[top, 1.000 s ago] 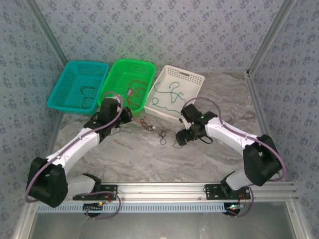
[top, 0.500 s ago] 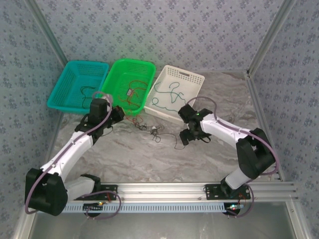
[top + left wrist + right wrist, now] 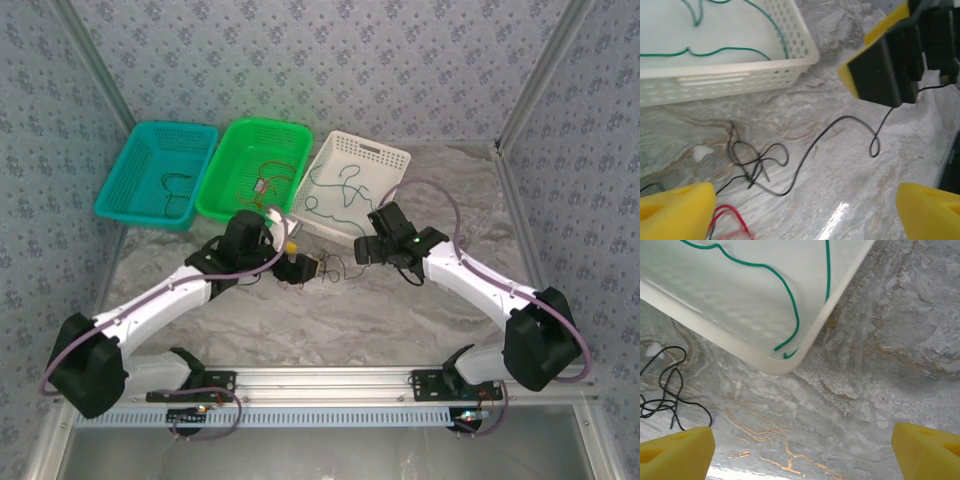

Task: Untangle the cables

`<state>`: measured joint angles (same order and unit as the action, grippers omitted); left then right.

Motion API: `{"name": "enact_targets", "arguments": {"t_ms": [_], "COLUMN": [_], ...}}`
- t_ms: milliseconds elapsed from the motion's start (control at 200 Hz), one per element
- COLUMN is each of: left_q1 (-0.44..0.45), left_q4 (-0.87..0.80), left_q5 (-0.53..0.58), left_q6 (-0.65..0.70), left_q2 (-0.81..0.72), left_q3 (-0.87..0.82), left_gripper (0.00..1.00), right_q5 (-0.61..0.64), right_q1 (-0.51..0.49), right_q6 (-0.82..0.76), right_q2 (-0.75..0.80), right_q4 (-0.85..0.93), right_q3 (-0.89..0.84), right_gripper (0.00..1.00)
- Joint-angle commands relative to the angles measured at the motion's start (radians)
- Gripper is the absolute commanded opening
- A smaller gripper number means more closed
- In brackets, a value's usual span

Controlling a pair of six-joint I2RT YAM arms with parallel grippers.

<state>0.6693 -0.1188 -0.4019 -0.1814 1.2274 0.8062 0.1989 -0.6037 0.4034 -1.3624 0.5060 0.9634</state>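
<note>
My left gripper is going to grab the black cable next by its part beside the knot (image 3: pixel 343 277) (image 3: pixel 778 194), and this leaves the red cable free to untangle.
A black cable (image 3: pixel 771 159) lies knotted on the marble between my grippers, and one long strand loops away to the right (image 3: pixel 874 147) and rises toward the right gripper's finger (image 3: pixel 880 70). Whether it hangs on that finger I cannot tell. A red cable (image 3: pixel 729 214) lies beside my left fingertip (image 3: pixel 675 210). My left gripper (image 3: pixel 298 262) is open over the marble with nothing between its pads. My right gripper (image 3: pixel 365 250) is open too, by the corner of the white basket (image 3: pixel 785 362). Black loops (image 3: pixel 667 387) lie to its left.
Three baskets stand in a row at the back: a teal one (image 3: pixel 125 175) holding a black cable, a green one (image 3: pixel 222 165) holding a red cable, and the white one (image 3: pixel 385 155) holding a green cable (image 3: pixel 345 190). Patterned walls close in the sides.
My left gripper has opened and swung right from the green basket's front to the table's middle. The right gripper has moved up toward the white basket. The black tangle has shifted a little.
</note>
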Motion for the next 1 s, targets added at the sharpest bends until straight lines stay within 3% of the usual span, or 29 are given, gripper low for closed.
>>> {"name": "enact_targets", "arguments": {"t_ms": [0, 130, 240, 385, 425, 490, 550, 660, 790, 994], "left_q1": [0.071, 0.161, 0.166, 0.177, 0.18, 0.17, 0.139, 0.084, 0.032, -0.074], "left_q4": [0.022, 0.022, 0.052, 0.069, 0.101, 0.175, 0.216, 0.228, 0.292, 0.305], "left_q5": [-0.063, 0.068, 0.16, 0.181, 0.218, 0.284, 0.291, 0.295, 0.421, 0.365], "left_q6": [0.179, 0.341, 0.398, 0.408, 0.384, 0.317, 0.229, 0.094, 0.006, -0.105], "left_q2": [0.068, 0.161, 0.253, 0.331, 0.336, 0.322, 0.293, 0.222, 0.111, -0.028], "left_q3": [0.095, 0.134, 0.147, 0.147, 0.131, 0.09, 0.061, 0.028, -0.073, -0.155], "left_gripper": [0.99, 0.99, 0.99, 0.87, 0.75, 0.27, 0.0, 0.0, 0.0, 0.0], "right_q5": [-0.028, -0.035, -0.039, -0.019, -0.019, -0.016, -0.002, 0.025, 0.023, -0.016], "right_q1": [-0.011, -0.011, -0.009, 0.007, 0.014, 0.029, 0.046, 0.096, 0.166, 0.252], "right_q6": [-0.016, -0.016, -0.02, 0.009, 0.018, 0.036, 0.055, 0.105, 0.16, 0.182], "right_q2": [0.033, 0.062, 0.092, 0.14, 0.16, 0.194, 0.222, 0.278, 0.344, 0.429], "right_q4": [-0.041, -0.063, -0.075, -0.076, -0.085, -0.1, -0.105, -0.09, -0.086, -0.094], "right_q3": [-0.015, -0.029, -0.044, -0.067, -0.079, -0.103, -0.12, -0.159, -0.211, -0.272], "right_gripper": [0.93, 0.93, 0.93, 0.93, 0.93, 0.93, 0.93, 0.93, 0.94, 0.95]}}
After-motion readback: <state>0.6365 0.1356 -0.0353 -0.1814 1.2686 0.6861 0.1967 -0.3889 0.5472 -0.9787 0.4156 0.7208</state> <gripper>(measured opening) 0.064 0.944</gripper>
